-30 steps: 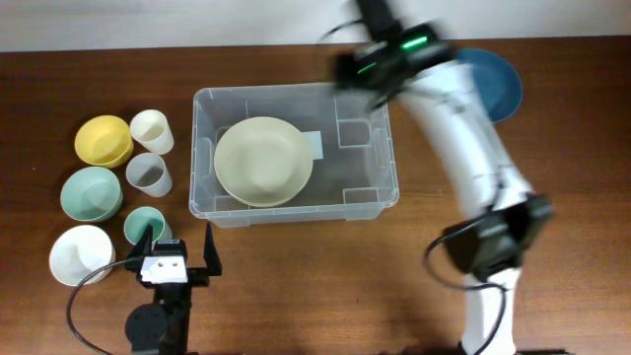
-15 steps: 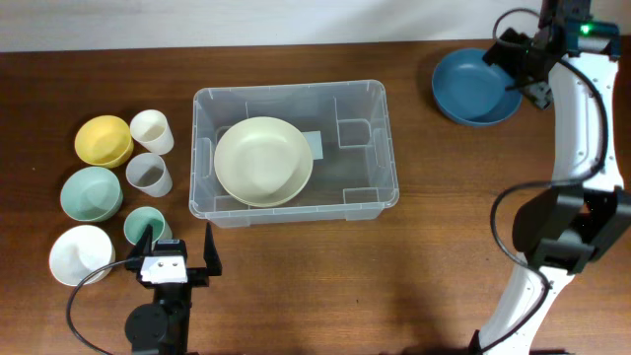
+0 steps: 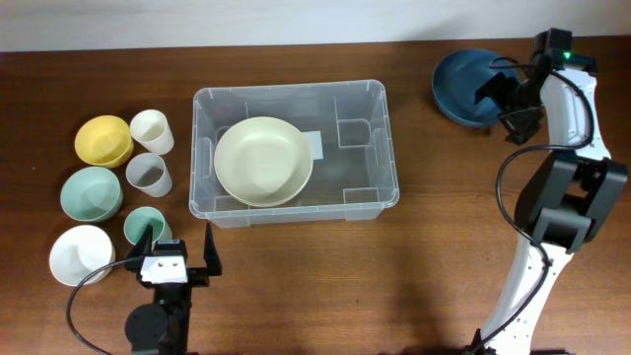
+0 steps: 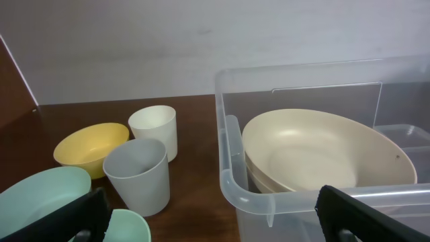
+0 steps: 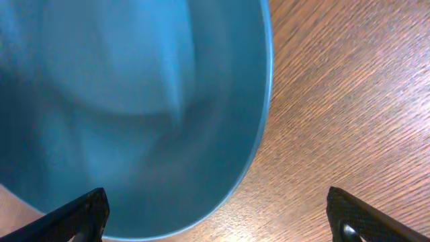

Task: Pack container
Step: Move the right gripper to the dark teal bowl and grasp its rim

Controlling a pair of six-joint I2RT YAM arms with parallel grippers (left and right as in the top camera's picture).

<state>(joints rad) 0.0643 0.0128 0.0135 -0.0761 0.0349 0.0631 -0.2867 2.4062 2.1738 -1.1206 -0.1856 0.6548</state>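
The bottom of the blue bowl should stay free to nest in the container's cream bowl, so my right gripper will grab the blue bowl's near rim [image 3: 498,118] [image 5: 224,197] next.
The clear plastic container [image 3: 380,187] stands mid-table with a cream bowl [image 3: 263,160] inside; both show in the left wrist view, container [image 4: 232,161], bowl [image 4: 316,151]. My left gripper [image 3: 177,256] is open and empty at the front left, near the container's front left corner. A dark blue bowl [image 3: 463,84] sits at the back right. My right gripper [image 3: 505,104] is open right above its near rim; the blue bowl [image 5: 127,107] fills the left part of the right wrist view, its rim between the fingertips and bare table to the right.
At the left stand a yellow bowl [image 3: 104,140], a white cup [image 3: 152,130], a grey cup [image 3: 148,175], a pale green bowl [image 3: 91,193], a small green cup [image 3: 143,225] and a white bowl [image 3: 80,254].
My right arm has swung from over the container's back right corner out to the blue bowl at the back right and come down close over it. The left arm has not moved.
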